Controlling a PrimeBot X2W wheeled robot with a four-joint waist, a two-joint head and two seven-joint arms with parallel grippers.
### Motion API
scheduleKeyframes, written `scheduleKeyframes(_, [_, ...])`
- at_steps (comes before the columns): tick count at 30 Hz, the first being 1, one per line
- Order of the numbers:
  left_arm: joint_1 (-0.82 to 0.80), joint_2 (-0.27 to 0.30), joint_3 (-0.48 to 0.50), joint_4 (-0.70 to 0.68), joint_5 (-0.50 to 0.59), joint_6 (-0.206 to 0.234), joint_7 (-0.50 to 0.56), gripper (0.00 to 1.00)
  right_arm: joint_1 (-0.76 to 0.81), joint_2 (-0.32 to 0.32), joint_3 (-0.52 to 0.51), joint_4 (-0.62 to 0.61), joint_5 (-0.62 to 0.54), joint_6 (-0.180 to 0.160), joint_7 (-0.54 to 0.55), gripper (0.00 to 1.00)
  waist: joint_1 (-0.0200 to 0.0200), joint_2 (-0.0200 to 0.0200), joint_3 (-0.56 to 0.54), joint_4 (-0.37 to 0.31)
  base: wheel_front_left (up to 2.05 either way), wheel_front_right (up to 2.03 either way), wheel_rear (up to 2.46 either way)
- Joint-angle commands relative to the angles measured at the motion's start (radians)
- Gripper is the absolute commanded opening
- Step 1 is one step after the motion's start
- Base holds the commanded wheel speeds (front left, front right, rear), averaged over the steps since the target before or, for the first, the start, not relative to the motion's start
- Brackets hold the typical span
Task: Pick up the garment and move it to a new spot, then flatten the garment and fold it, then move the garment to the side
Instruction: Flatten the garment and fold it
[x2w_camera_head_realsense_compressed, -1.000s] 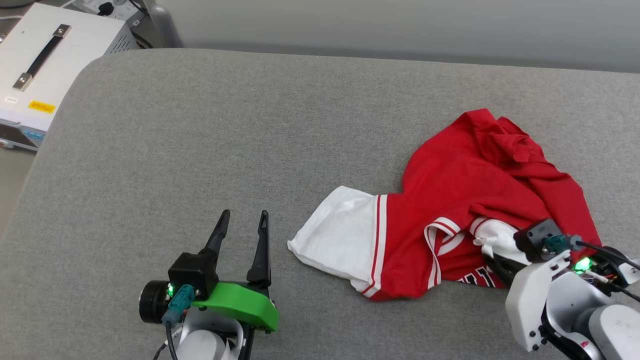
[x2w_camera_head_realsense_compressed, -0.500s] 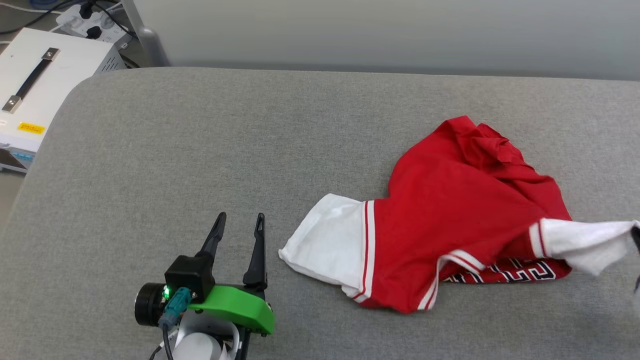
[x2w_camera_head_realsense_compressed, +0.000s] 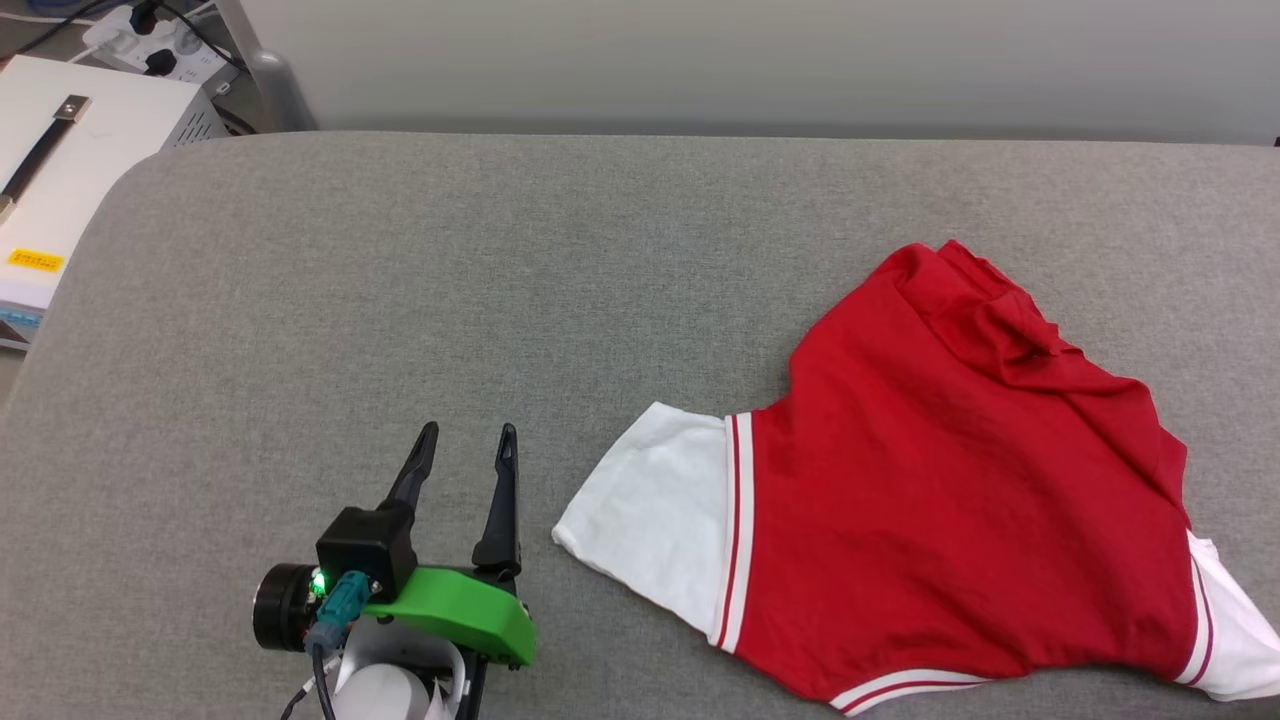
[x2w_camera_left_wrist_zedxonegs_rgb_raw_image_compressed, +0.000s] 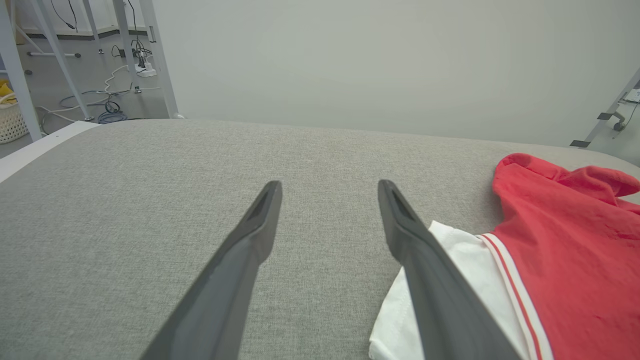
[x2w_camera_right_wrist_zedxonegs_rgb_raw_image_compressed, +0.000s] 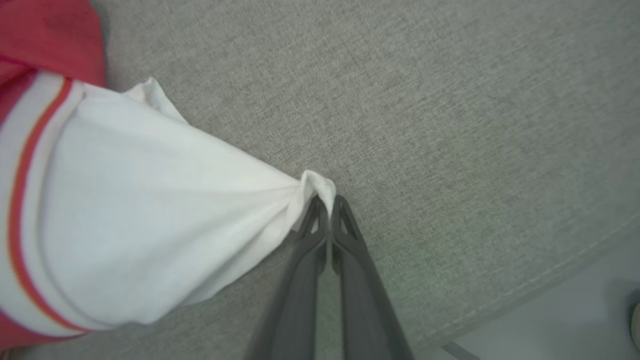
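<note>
I should next grab the garment's white sleeve end with my left gripper; the red body (x2w_camera_head_realsense_compressed: 948, 516) is still bunched up at its far end.
The garment (x2w_camera_head_realsense_compressed: 940, 500) lies on the grey padded table, its plain red side up, one white sleeve (x2w_camera_head_realsense_compressed: 655, 515) pointing left and the other at the lower right corner. In the right wrist view my right gripper (x2w_camera_right_wrist_zedxonegs_rgb_raw_image_compressed: 326, 201) is shut on the tip of that white sleeve (x2w_camera_right_wrist_zedxonegs_rgb_raw_image_compressed: 150, 210), which is stretched taut toward it. My left gripper (x2w_camera_head_realsense_compressed: 462, 440) is held open above the table, just left of the left sleeve. The left wrist view shows its fingers (x2w_camera_left_wrist_zedxonegs_rgb_raw_image_compressed: 255, 235) spread with bare cloth between them and the garment (x2w_camera_left_wrist_zedxonegs_rgb_raw_image_compressed: 565, 250) at their right.
A white equipment case (x2w_camera_head_realsense_compressed: 60, 190) with a black handle stands off the table's left corner, with a power strip behind it. A pale wall runs behind the table. The table's edge (x2w_camera_right_wrist_zedxonegs_rgb_raw_image_compressed: 525, 295) lies close to the right gripper.
The right gripper has pulled the right sleeve outward to the right and into the lower right corner of the head view, spreading the crumpled garment flatter. The head camera shifted. The left gripper stayed put.
</note>
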Motion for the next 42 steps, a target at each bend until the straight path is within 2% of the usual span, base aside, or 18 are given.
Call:
scheduleKeyframes(1, [0.006, 0.008, 0.004, -0.003, -0.01, 0.006, 0.004, 1.0, -0.013, 0.003, 0.009, 0.017, 0.008, -0.001, -0.028, 1.0, 0.0, 0.0, 0.001, -0.004, 0.0, 0.0, 0.0])
scheduleKeyframes(9, [0.019, 0.018, -0.001, -0.004, -0.016, 0.011, 0.015, 1.0, -0.022, 0.004, 0.03, 0.017, 0.034, -0.001, -0.251, 1.0, 0.0, 0.0, -0.024, -0.013, 0.0, 0.0, 0.0])
scheduleKeyframes(14, [0.034, 0.023, -0.004, -0.004, -0.023, 0.012, 0.024, 1.0, -0.004, 0.013, 0.035, -0.048, 0.013, -0.001, -0.374, 1.0, 0.0, 0.0, -0.047, -0.017, 0.0, 0.0, 0.0])
scheduleKeyframes(18, [0.043, 0.027, -0.005, -0.002, -0.029, 0.014, 0.032, 1.0, 0.013, 0.026, 0.068, -0.129, -0.027, -0.001, -0.425, 1.0, 0.0, 0.0, -0.064, -0.023, 0.0, 0.0, 0.0])
scheduleKeyframes(24, [0.053, 0.033, -0.008, 0.004, -0.038, 0.014, 0.044, 1.0, 0.049, 0.045, 0.151, -0.243, -0.078, -0.001, -0.438, 1.0, 0.0, 0.0, -0.091, -0.025, 0.0, 0.0, 0.0])
scheduleKeyframes(32, [0.066, 0.041, -0.009, 0.001, -0.049, 0.017, 0.053, 1.0, 0.112, 0.07, 0.29, -0.38, -0.128, -0.001, -0.396, 1.0, 0.0, 0.0, -0.126, -0.028, 0.0, 0.0, 0.0])
scheduleKeyframes(39, [0.071, 0.045, -0.013, -0.004, -0.058, 0.019, 0.066, 1.0, 0.138, 0.073, 0.398, -0.483, -0.153, -0.001, -0.367, 1.0, 0.0, 0.0, -0.138, -0.03, 0.0, 0.0, 0.0])
scheduleKeyframes(42, [0.062, 0.053, -0.015, -0.001, -0.075, 0.006, 0.103, 1.0, 0.14, 0.069, 0.433, -0.518, -0.154, -0.001, -0.359, 1.0, 0.0, 0.0, -0.136, -0.031, 0.0, 0.0, 0.0])
